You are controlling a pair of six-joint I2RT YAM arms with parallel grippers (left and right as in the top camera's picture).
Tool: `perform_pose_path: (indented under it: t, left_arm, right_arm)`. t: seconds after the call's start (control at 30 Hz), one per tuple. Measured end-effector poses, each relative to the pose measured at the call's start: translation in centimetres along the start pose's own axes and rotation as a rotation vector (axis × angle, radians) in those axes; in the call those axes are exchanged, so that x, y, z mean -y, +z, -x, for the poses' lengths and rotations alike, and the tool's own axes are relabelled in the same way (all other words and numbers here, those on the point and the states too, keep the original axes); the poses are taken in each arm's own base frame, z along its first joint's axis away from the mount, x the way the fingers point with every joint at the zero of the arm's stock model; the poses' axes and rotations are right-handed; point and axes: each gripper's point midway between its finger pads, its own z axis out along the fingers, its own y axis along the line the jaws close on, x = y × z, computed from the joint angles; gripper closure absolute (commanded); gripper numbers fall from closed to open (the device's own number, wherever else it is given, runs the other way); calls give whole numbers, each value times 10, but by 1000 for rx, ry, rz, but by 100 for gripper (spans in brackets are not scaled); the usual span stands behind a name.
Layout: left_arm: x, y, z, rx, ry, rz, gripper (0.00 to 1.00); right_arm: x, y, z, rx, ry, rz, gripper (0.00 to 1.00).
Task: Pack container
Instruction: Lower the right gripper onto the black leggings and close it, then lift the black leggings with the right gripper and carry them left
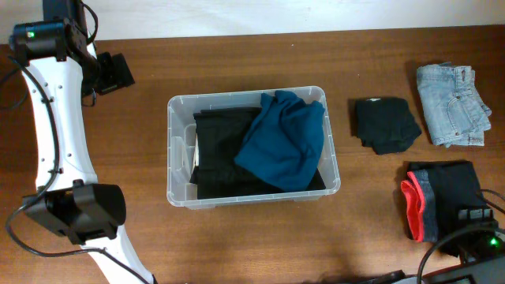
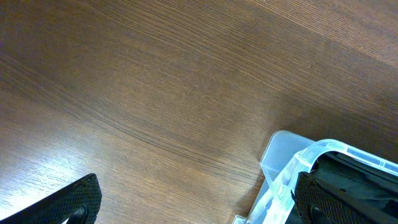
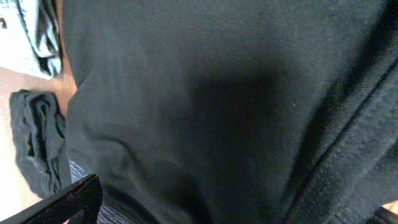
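The folded black garment should be packed into the container, so the robot's right gripper should next grab the garment by its side edge away from its red edge (image 1: 476,185).
The clear plastic container (image 1: 175,150) stands mid-table and holds a black garment (image 1: 217,154) with a blue garment (image 1: 286,142) lying over its right side. One corner of the container shows in the left wrist view (image 2: 281,152). My left gripper (image 1: 115,72) is open and empty over bare table at the far left, apart from the container; its fingers (image 2: 196,202) are spread wide. My right gripper (image 1: 473,214) is open just above a folded black garment with a red edge (image 1: 442,189), which fills the right wrist view (image 3: 224,99); its fingers (image 3: 230,208) are spread.
A folded black garment (image 1: 384,122) and folded light-blue jeans (image 1: 452,102) lie at the right back; both also show in the right wrist view, the black garment (image 3: 37,143) and the jeans (image 3: 28,31). The left arm's white links run along the table's left side (image 1: 59,134).
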Motion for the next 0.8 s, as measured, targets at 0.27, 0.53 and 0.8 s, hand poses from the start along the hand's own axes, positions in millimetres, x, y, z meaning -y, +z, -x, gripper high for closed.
perform_pose_path:
  t: [0.27, 0.53, 0.8]
  left_arm:
    - [0, 0, 0, 0, 0, 0, 0]
    - [0, 0, 0, 0, 0, 0, 1]
    - [0, 0, 0, 0, 0, 0, 1]
  right_arm:
    - [-16, 13, 11, -25, 0, 139, 2]
    - [-23, 20, 12, -59, 21, 227, 8]
    - [-17, 25, 8, -76, 33, 208, 34]
